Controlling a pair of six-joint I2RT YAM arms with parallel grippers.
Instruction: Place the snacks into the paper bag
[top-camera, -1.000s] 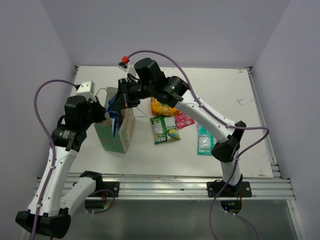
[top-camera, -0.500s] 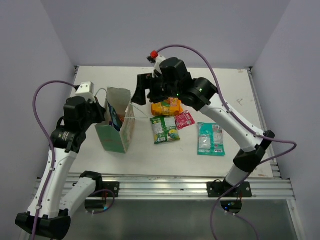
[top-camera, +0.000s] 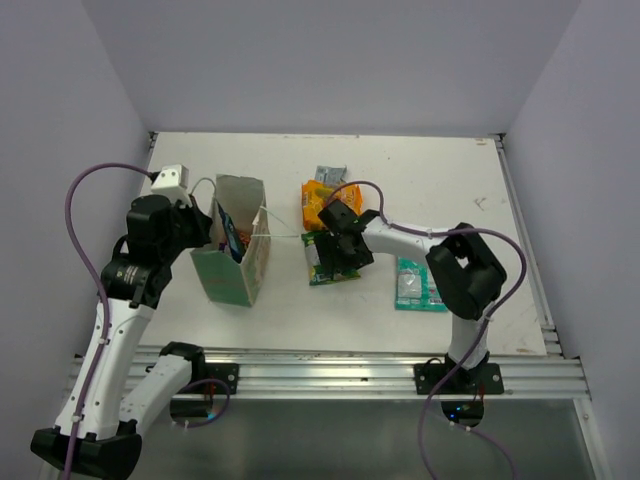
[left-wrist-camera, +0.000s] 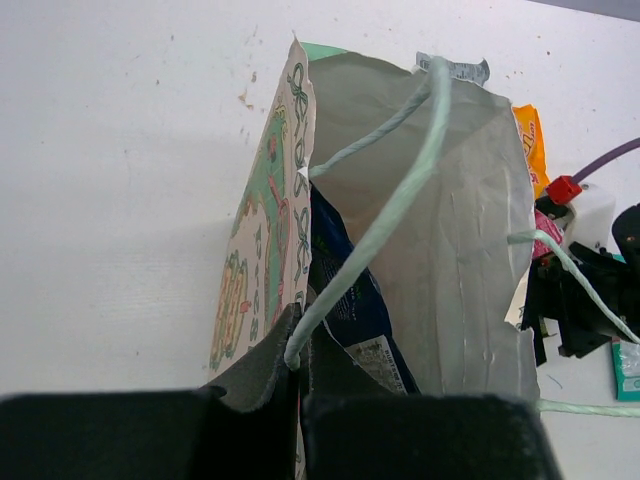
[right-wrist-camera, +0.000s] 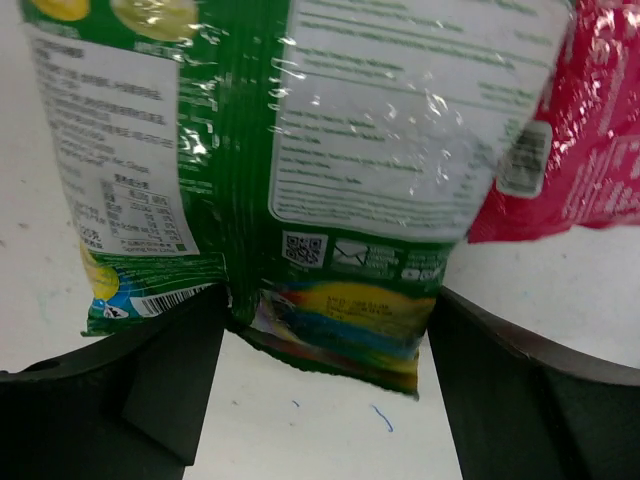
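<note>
My right gripper will grab the green snack packet by its near end (top-camera: 338, 277) next, so its far end stays free to go into the paper bag (top-camera: 240, 262).
The paper bag (top-camera: 240, 262) stands upright at the left with its mouth open. My left gripper (top-camera: 207, 228) is shut on its near wall and white string handle (left-wrist-camera: 375, 230). A dark blue snack packet (left-wrist-camera: 352, 300) lies inside the bag. My right gripper (top-camera: 330, 256) is low over the table and open, its fingers (right-wrist-camera: 160, 380) either side of the near end of a green snack packet (right-wrist-camera: 330, 150), which lies flat. A pink packet (right-wrist-camera: 590, 130) lies beside the green one. Orange (top-camera: 316, 199), silver-grey (top-camera: 330, 174) and teal (top-camera: 412, 284) packets also lie on the table.
The table's (top-camera: 470, 180) raised rim runs along the back and right side. The right arm's forearm (top-camera: 400, 232) stretches low across the middle, from its elbow (top-camera: 465, 270) to the green packet. A purple cable loops above the left arm (top-camera: 130, 260).
My right gripper has left the bag's mouth, opened, and swung down and right to the green packet. The dark blue packet it carried is now in the bag. The left arm has held still.
</note>
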